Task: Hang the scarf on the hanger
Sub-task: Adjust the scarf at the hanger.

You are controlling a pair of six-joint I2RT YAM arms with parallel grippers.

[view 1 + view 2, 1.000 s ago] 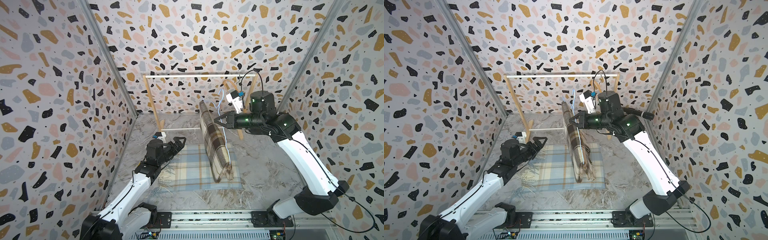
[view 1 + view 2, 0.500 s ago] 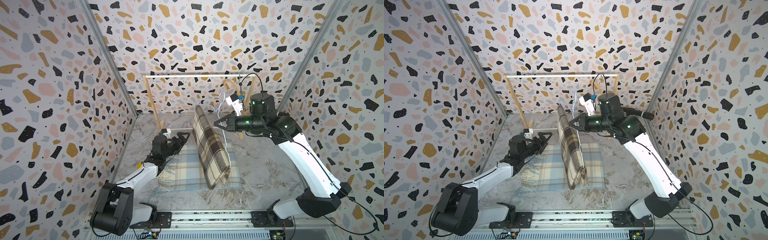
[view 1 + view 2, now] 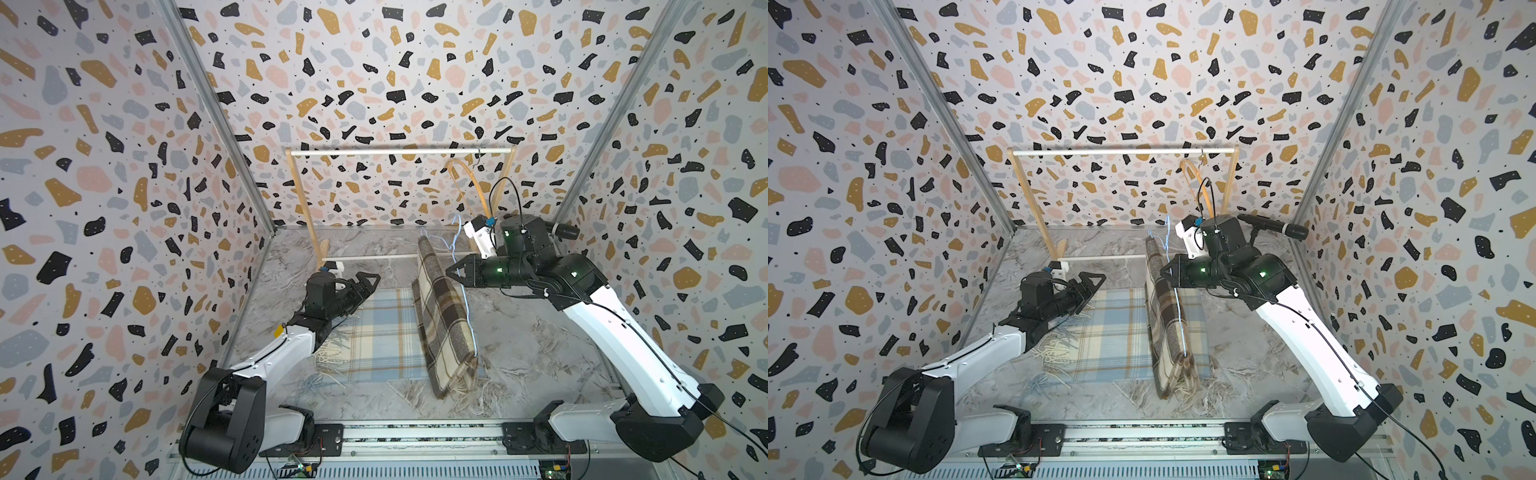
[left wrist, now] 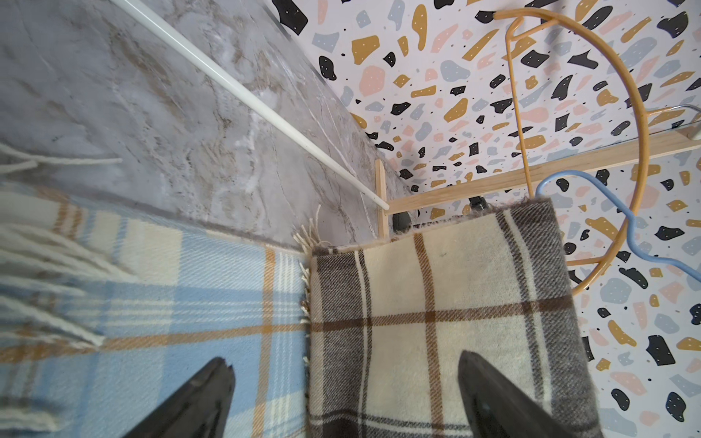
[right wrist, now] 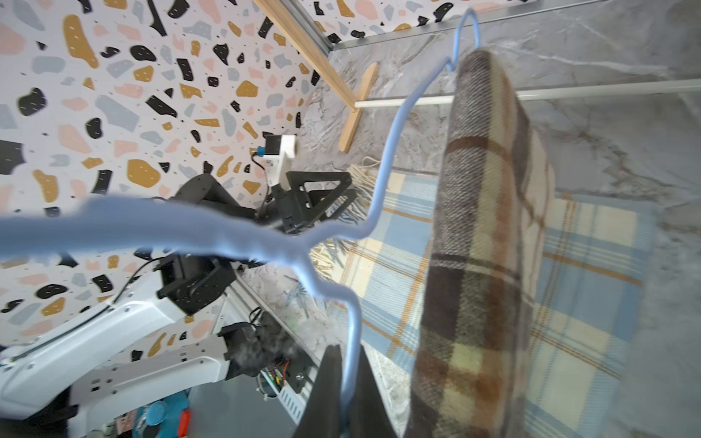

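Observation:
I need to grab the brown scarf next with my left gripper by its free dark edge, away from the hanger wire, to hang it spread evenly.
A brown plaid scarf (image 3: 444, 316) (image 3: 1167, 316) hangs folded over a light blue wire hanger (image 3: 1179, 307) (image 5: 383, 163). My right gripper (image 3: 451, 272) (image 5: 348, 350) is shut on that hanger's wire, holding it above the floor beside the scarf. The scarf's fringed lower end reaches down near the front. My left gripper (image 3: 372, 282) (image 4: 341, 360) is open and hovers low over a blue plaid scarf (image 3: 374, 332) (image 4: 170, 303) lying flat on the floor. It points at the brown scarf's (image 4: 436, 303) broad face and is a short way from it, holding nothing.
A wooden clothes rack with a white top bar (image 3: 399, 152) and a low white crossbar (image 4: 246, 98) stands at the back wall. An orange hanger (image 3: 473, 183) (image 4: 641, 132) hangs from its right end, just behind my right arm. Speckled walls close in on three sides.
My left gripper has dropped a little over the blue scarf and edged right toward the brown one. My right gripper has dropped a little with the hanger, and the brown scarf has swung round on it.

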